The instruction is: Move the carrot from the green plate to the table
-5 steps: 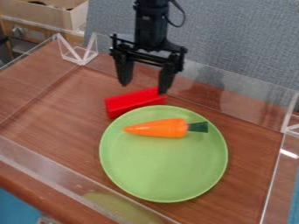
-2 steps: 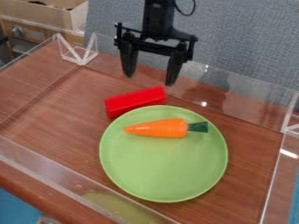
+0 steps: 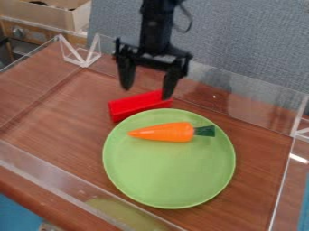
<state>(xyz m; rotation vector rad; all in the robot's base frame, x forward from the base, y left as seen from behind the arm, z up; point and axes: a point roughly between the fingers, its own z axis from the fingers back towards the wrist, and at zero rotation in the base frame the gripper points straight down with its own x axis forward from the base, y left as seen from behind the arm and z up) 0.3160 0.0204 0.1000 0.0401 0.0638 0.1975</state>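
The robot's gripper next needs to grab the carrot by its thick end point(image 3: 186, 132) beside the stub, to move the carrot from the green plate to the table.
The orange carrot point(image 3: 167, 133) with its dark green stub lies on its side on the upper part of the round light-green plate point(image 3: 169, 176). The plate rests on the reddish-brown wood-grain table point(image 3: 54, 104). My black gripper point(image 3: 148, 83) hangs open behind the plate, pointing down, its fingers spread above the red block and holding nothing. It is apart from the carrot, up and a little left of it in the picture.
A red rectangular block point(image 3: 135, 105) lies just behind the plate's rim, under the gripper. Clear acrylic walls point(image 3: 254, 95) border the tabletop on all sides. Cardboard boxes point(image 3: 49, 18) stand beyond the far left wall.
The gripper rose and shifted right, then came back down and left to about where it was a second ago. It stayed open. Carrot, plate and block have not moved.
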